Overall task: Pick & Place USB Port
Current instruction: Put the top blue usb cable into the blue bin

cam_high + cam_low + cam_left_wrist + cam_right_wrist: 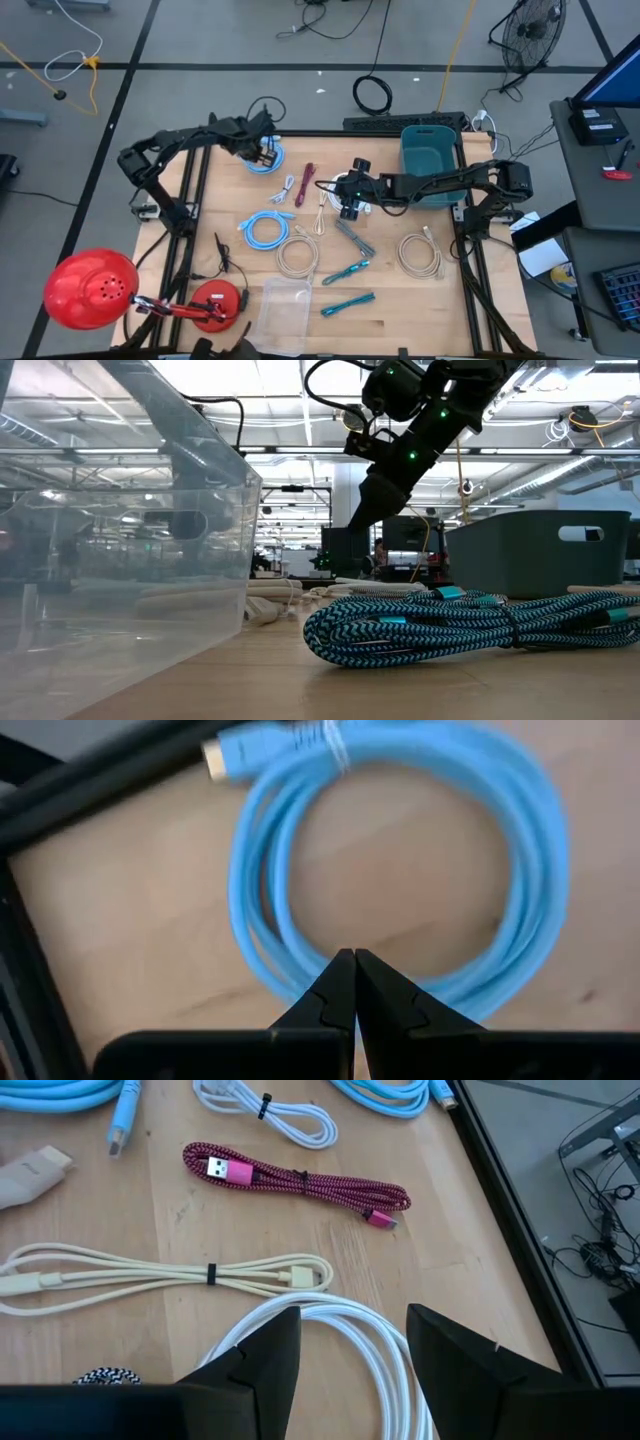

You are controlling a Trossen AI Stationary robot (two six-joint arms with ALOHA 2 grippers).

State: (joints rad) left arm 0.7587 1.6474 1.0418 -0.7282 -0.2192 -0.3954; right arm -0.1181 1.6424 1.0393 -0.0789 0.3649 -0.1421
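Note:
I need to grab the light-blue cable's coil next with my left gripper, by the bundled strands (268, 167) opposite the plug. Then I can carry the cable to the teal bin (428, 152).
A coiled light-blue cable (267, 160) (400, 870) lies flat on the table's far left part, its gold-tipped plug (215, 758) at the coil's edge. My left gripper (264, 150) (353, 970) is shut and points steeply down over the coil's ring. My right gripper (347, 206) (355, 1350) stands open near the table's middle, its fingers on either side of a white cable (330, 1330) below it. A magenta braided USB cable (300, 1180) (305, 183) lies just beyond. My left gripper's shut fingertips (340, 982) stand over the coil's ring (290, 982), coming from above. Whether they touch the cable cannot be told from the wrist view.
A teal bin (430, 160) (540, 550) stands at the far right, a clear container (282, 305) (100, 560) at the near edge. Cream cables (297, 255), a second light-blue coil (265, 228) and teal braided cables (450, 625) lie between. A red lamp (90, 288) sits near left.

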